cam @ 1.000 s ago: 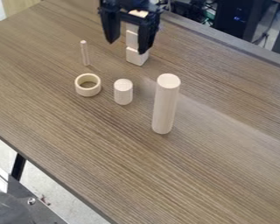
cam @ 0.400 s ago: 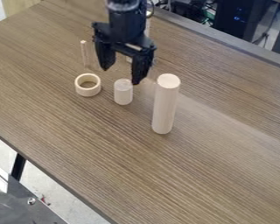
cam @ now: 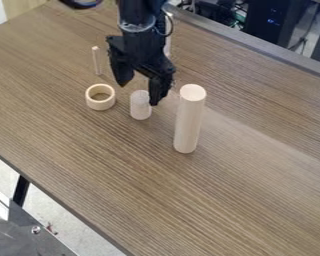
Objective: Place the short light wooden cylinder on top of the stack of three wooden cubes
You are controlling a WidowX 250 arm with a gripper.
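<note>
My gripper grabs the short wooden cylinder by its round side next, to top the pale block stack with the cylinder.
The black gripper [cam: 138, 94] hangs open over the short wooden cylinder [cam: 140, 106], one finger up and left of it, the other at its upper right edge. Nothing is held between the fingers; whether the right one touches the cylinder, I cannot tell. Left of the cylinder lies a pale wooden ring [cam: 100, 97]. To the right a tall wooden cylinder [cam: 189, 119] stands upright. A thin peg [cam: 96, 61] stands above the ring. Behind the arm, most of the pale block stack [cam: 167, 44] is hidden.
The brown wooden table [cam: 109, 170] has its far edge at the upper right, with cables and dark equipment [cam: 266, 20] beyond. Past the table's near left edge, a dark metal surface [cam: 29, 232] is at the lower left corner.
From the block stack, the gripper has come down the view to the short cylinder, staying open. The wooden pieces have not moved.
</note>
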